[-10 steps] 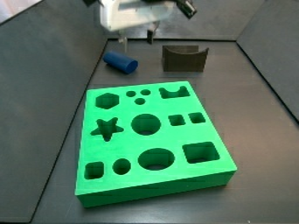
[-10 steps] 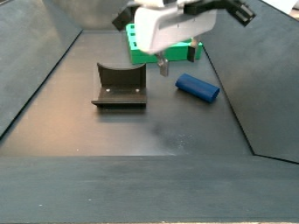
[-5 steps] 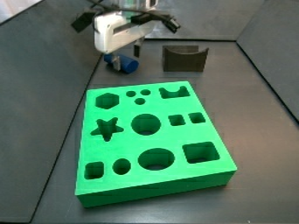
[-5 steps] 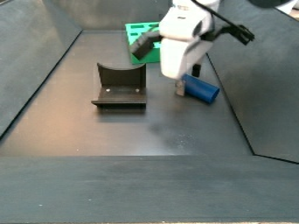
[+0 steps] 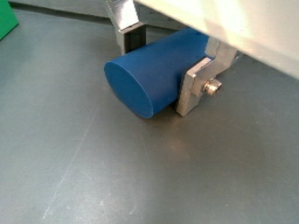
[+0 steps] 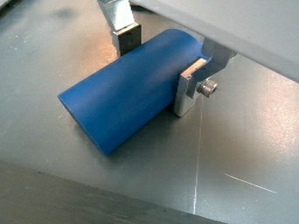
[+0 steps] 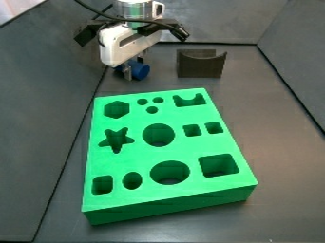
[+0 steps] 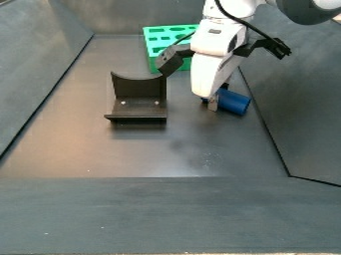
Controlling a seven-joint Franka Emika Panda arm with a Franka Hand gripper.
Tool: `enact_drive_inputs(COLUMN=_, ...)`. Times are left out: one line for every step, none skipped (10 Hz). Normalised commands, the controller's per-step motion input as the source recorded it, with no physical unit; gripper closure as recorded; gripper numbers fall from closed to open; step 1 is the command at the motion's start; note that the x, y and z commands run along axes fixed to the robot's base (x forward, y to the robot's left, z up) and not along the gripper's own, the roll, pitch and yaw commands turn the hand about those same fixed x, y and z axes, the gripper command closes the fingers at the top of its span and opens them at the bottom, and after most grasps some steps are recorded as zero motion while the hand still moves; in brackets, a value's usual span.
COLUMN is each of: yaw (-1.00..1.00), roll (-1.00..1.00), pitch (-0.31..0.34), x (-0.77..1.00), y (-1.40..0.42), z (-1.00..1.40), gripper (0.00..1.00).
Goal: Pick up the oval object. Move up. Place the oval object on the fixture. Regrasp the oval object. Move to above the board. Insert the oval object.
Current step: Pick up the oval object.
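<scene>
The blue oval object needs to go on the dark notched fixture [image 7: 200,65]. My gripper already holds the object by its curved sides and should lift it next.
The oval object [image 5: 152,74] is a smooth blue peg lying on its side on the dark floor, seen also in both wrist views [image 6: 122,92] and partly behind the gripper in both side views [image 8: 236,103]. My gripper [image 5: 162,63] is down at floor level with one finger [image 6: 194,86] on each side of the peg, tight against it, and already closed. The peg rests on the floor. The fixture [image 8: 136,98], a dark notched block, stands apart from the gripper. The green board [image 7: 165,152] lies in front in a side view.
Dark sloping walls [image 8: 40,90] close in the floor on both sides. The fixture [image 7: 200,63] stands a short way to the right of the gripper [image 7: 127,66], behind the board's far edge.
The gripper has come down from above the floor and now straddles the blue peg. The peg, fixture and board have not moved.
</scene>
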Motion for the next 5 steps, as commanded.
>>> enact_drive_inputs(yaw=0.00, roll=0.00, pitch=0.000, x=0.00, y=0.00, z=0.00, gripper=1.00)
enact_drive_inputs(yaw=0.00, roll=0.00, pitch=0.000, x=0.00, y=0.00, z=0.00, gripper=1.00)
enact_drive_inputs(yaw=0.00, roll=0.00, pitch=0.000, x=0.00, y=0.00, z=0.00, gripper=1.00)
enact_drive_inputs(yaw=0.00, roll=0.00, pitch=0.000, x=0.00, y=0.00, z=0.00, gripper=1.00)
enact_drive_inputs(yaw=0.00, roll=0.00, pitch=0.000, x=0.00, y=0.00, z=0.00, gripper=1.00)
